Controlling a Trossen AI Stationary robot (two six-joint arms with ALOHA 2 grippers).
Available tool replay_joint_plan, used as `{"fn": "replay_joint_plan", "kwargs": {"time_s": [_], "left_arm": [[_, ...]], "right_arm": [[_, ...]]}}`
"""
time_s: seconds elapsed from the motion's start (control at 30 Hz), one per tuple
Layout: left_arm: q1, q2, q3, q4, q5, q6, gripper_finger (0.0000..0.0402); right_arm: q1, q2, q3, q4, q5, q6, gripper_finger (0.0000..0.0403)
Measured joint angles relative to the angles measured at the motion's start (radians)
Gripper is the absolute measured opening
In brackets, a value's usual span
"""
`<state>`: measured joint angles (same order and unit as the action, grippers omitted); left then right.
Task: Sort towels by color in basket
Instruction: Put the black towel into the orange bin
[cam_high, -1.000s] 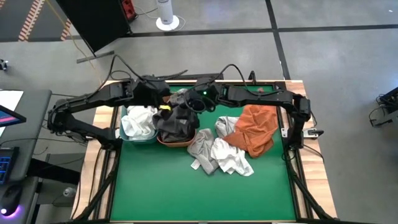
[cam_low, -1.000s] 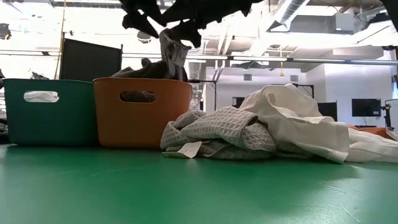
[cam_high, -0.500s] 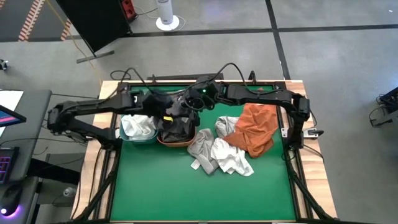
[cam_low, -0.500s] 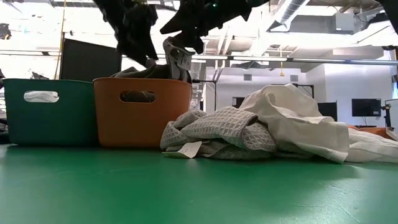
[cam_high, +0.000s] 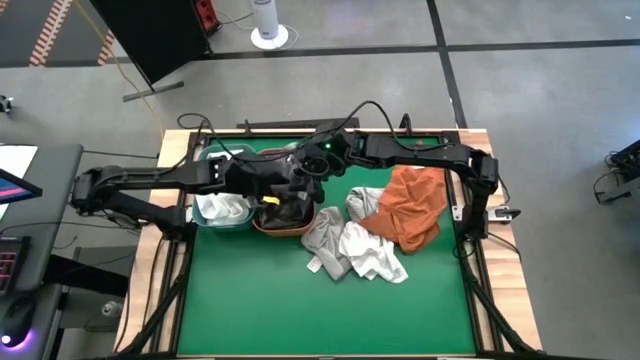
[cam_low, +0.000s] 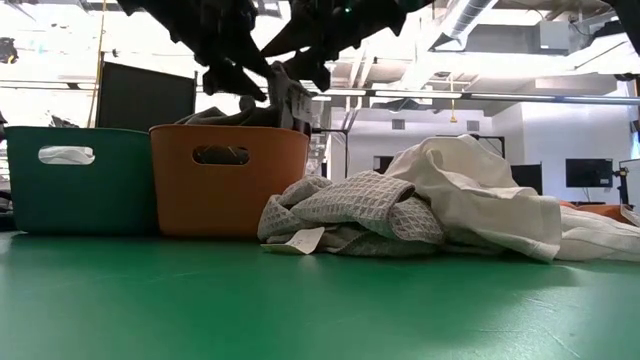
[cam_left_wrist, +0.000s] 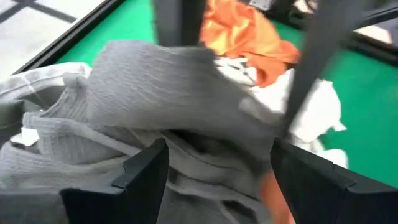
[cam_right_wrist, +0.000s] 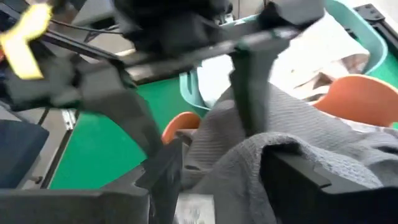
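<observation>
I should next grab the dark grey towel by its bunched fold (cam_left_wrist: 208, 167) with my left gripper, so that the towel can be sorted into the orange basket.
A dark grey towel (cam_low: 285, 95) rises out of the orange basket (cam_low: 230, 190), its lower part among other grey cloth (cam_high: 285, 210) inside. My right gripper (cam_right_wrist: 227, 174) is over the basket (cam_high: 300, 178), open at the raised part. My left gripper (cam_left_wrist: 214, 168) has reached in over the same basket (cam_high: 272, 188), open, with a finger on either side of the raised grey cloth (cam_left_wrist: 155, 81). White towels (cam_high: 222, 207) fill the teal basket (cam_low: 80, 190). A rust orange towel (cam_high: 410, 205), a grey-checked towel (cam_low: 350, 205) and white towels (cam_low: 480, 195) lie heaped on the green mat. My right gripper has a fold of the dark grey towel (cam_right_wrist: 249, 155) between its two open fingers, coming from above on a slant from the table's right. That fold stands lifted above the orange basket's rim while the towel's lower part stays in the basket. My left gripper straddles the same fold (cam_left_wrist: 205, 143); whether its fingers touch the cloth, I cannot tell.
The two baskets stand side by side at the mat's far left. The loose pile takes up the middle and right of the mat (cam_high: 370, 240). Bare green mat (cam_high: 300, 310) lies along the near side. The two arms cross closely over the orange basket.
My left gripper has travelled from above the back of the orange basket toward the table's near side and down, ending open around the raised grey towel over the orange basket. My right gripper has stayed in nearly the same place and is now open.
</observation>
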<state>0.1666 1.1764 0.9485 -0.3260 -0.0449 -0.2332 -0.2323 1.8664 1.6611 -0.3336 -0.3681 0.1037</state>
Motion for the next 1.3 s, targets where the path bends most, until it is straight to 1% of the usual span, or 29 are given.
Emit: {"fn": "replay_joint_plan", "kwargs": {"time_s": [0.07, 0.23, 0.37, 0.57, 0.67, 0.73, 0.8, 0.87, 1.03, 1.07, 1.13, 1.23, 1.3], "left_arm": [[-0.010, -0.028, 0.000, -0.004, 0.021, -0.019, 0.0270], [-0.028, -0.060, 0.000, -0.003, 0.018, -0.074, 0.0270], [-0.038, -0.031, 0.000, -0.006, -0.057, -0.125, 0.0270], [-0.043, 0.034, 0.000, 0.002, -0.213, -0.224, 0.0270], [-0.043, 0.055, 0.000, 0.040, -0.266, -0.245, 0.0269], [-0.043, 0.064, -0.001, 0.065, -0.279, -0.237, 0.0260], [-0.044, 0.069, -0.001, 0.075, -0.292, -0.231, 0.0233], [-0.044, 0.070, -0.001, 0.062, -0.307, -0.228, 0.0187], [-0.042, 0.069, -0.001, 0.009, -0.354, -0.228, 0.0031], [-0.037, 0.069, -0.001, -0.007, -0.357, -0.238, 0.0017], [-0.021, 0.069, -0.001, -0.057, -0.364, -0.277, 0.0011], [0.005, 0.069, -0.004, -0.141, -0.403, -0.334, 0.0004], [0.028, 0.069, -0.027, -0.127, -0.416, -0.352, 0.0003]], "right_arm": [[-0.005, 0.000, 0.000, 0.000, 0.005, -0.004, 0.0233], [-0.022, 0.000, 0.000, 0.041, 0.016, -0.002, 0.0233], [-0.029, 0.000, 0.000, 0.078, 0.020, 0.005, 0.0233], [-0.021, 0.000, 0.000, 0.090, 0.020, 0.012, 0.0233], [-0.014, 0.000, 0.000, 0.091, 0.020, 0.020, 0.0233], [-0.010, 0.000, 0.000, 0.091, 0.023, 0.020, 0.0233], [-0.011, 0.000, 0.000, 0.089, 0.024, 0.020, 0.0233], [-0.012, 0.000, 0.000, 0.086, 0.026, 0.021, 0.0233], [-0.012, 0.000, 0.000, 0.057, 0.026, 0.023, 0.0233], [-0.011, -0.001, 0.000, 0.043, 0.024, 0.028, 0.0233], [-0.011, -0.010, 0.000, -0.002, 0.023, 0.036, 0.0233], [-0.011, -0.033, 0.000, -0.090, 0.022, 0.036, 0.0233], [-0.009, -0.048, 0.000, -0.150, 0.021, 0.023, 0.0233]]}}
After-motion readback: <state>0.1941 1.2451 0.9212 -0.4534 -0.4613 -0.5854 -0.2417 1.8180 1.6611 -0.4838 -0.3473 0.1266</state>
